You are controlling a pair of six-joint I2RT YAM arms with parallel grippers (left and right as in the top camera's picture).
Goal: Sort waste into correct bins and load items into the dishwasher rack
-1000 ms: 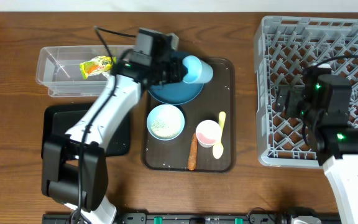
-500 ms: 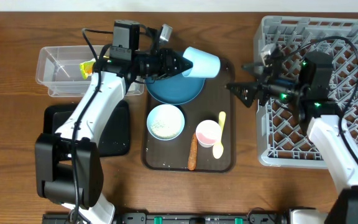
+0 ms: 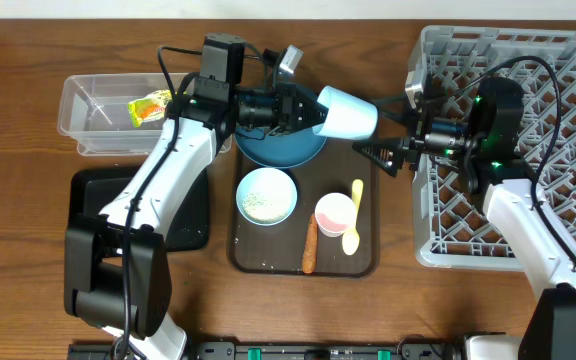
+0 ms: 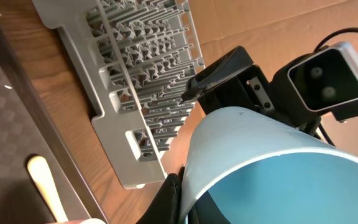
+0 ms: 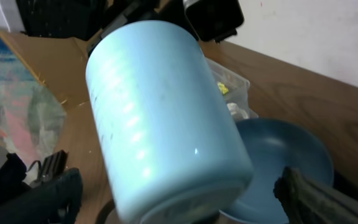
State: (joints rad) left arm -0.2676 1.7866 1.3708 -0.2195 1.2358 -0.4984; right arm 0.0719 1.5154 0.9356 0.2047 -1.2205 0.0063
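My right gripper grabs the light blue cup by its base [image 3: 369,121] next, so the cup's rim stays free to load rim-first into the rack [image 3: 528,140].
My left gripper [image 3: 308,110] is shut on the rim of the light blue cup [image 3: 348,113] and holds it on its side in the air above the serving tray's right end. The cup fills the left wrist view [image 4: 272,168] and the right wrist view [image 5: 160,118]. My right gripper [image 3: 380,152] is open, its fingers on either side of the cup's base, just left of the grey dishwasher rack [image 3: 528,140]. The dark blue plate [image 3: 280,148], white bowl [image 3: 266,195], pink cup [image 3: 334,213], yellow spoon [image 3: 353,228] and carrot stick [image 3: 310,248] lie on the tray.
The dark brown serving tray [image 3: 368,255] sits mid-table. The clear tub [image 3: 98,118] at the left holds the yellow-green wrapper [image 3: 151,107]. The black tray [image 3: 183,215] lies below it under my left arm. The rack's corner also shows in the left wrist view [image 4: 135,93].
My left gripper has carried the light blue cup to the right, off the plate. My right gripper has swung left out of the rack to meet the cup's base.
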